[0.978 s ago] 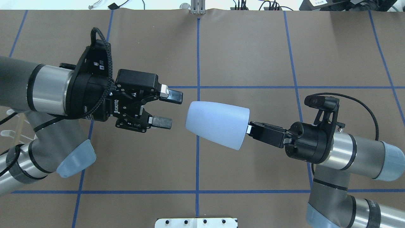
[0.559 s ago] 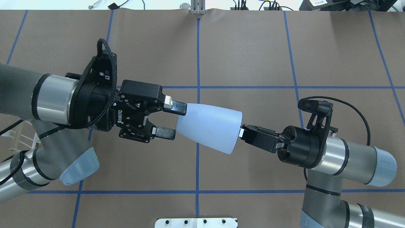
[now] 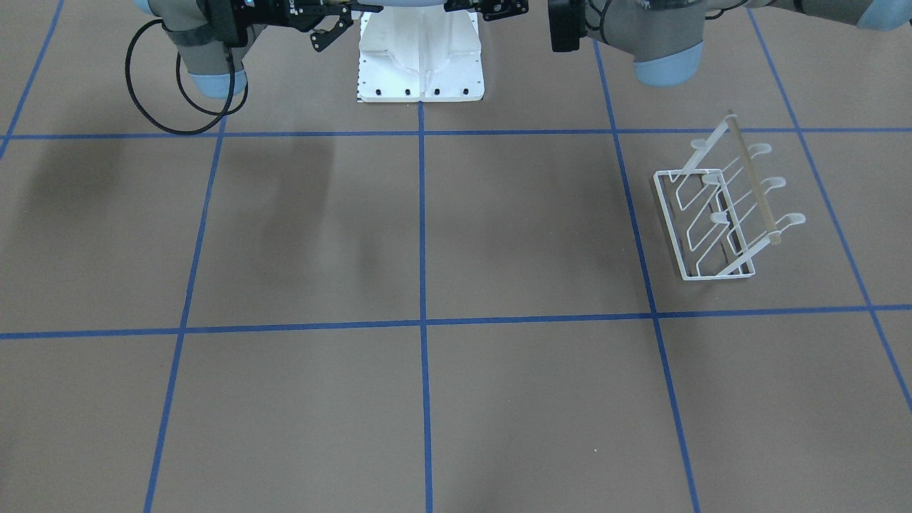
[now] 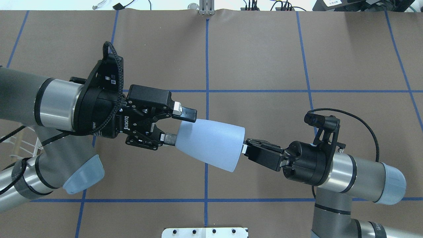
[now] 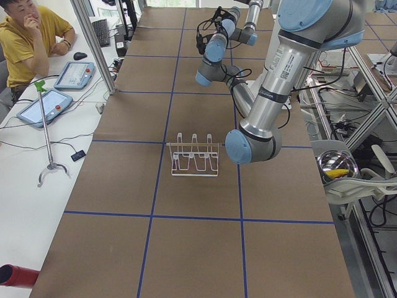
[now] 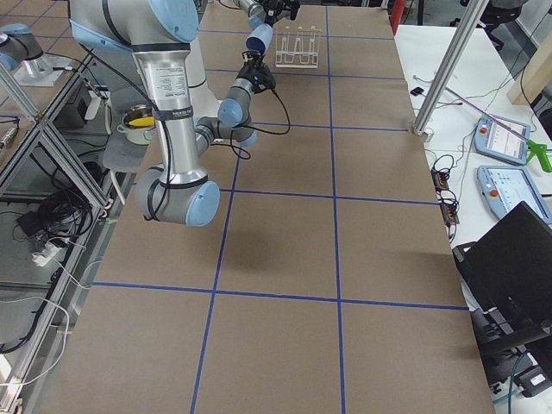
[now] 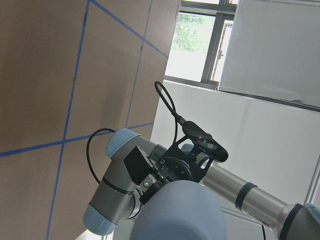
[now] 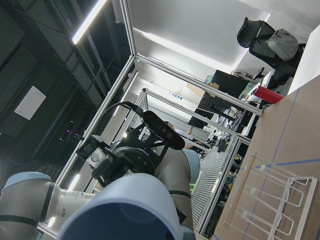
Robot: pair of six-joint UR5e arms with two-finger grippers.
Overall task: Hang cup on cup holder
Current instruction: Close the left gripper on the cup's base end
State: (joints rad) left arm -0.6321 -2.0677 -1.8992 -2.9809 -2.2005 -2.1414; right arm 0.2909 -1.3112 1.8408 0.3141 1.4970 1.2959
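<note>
My left gripper should next grab the cup by its narrow base [image 7: 178, 210] to hang it on the cup holder.
The light blue cup [image 4: 210, 147] lies on its side in mid-air between both arms, narrow base to the left. My right gripper [image 4: 244, 149] is shut on the cup's wide rim. My left gripper [image 4: 184, 127] is open, with one finger [image 4: 186, 113] above the cup's base and the other [image 4: 168, 138] below it. The cup fills the bottom of the left wrist view [image 7: 180, 210] and of the right wrist view [image 8: 125, 210]. The white wire cup holder [image 3: 719, 214] stands on the table on my left side, mostly hidden under my left arm in the overhead view [image 4: 19, 145].
The white robot base plate [image 4: 205, 232] sits at the table's near edge. Blue tape lines divide the brown table. An operator [image 5: 31, 37] sits past the far side with tablets [image 5: 74, 74]. A steel bowl [image 5: 337, 166] rests off the table.
My right arm has carried the cup leftward and lower in view. Its base has gone from clear of the left fingers to between them. The left gripper shifted slightly right and stays open.
</note>
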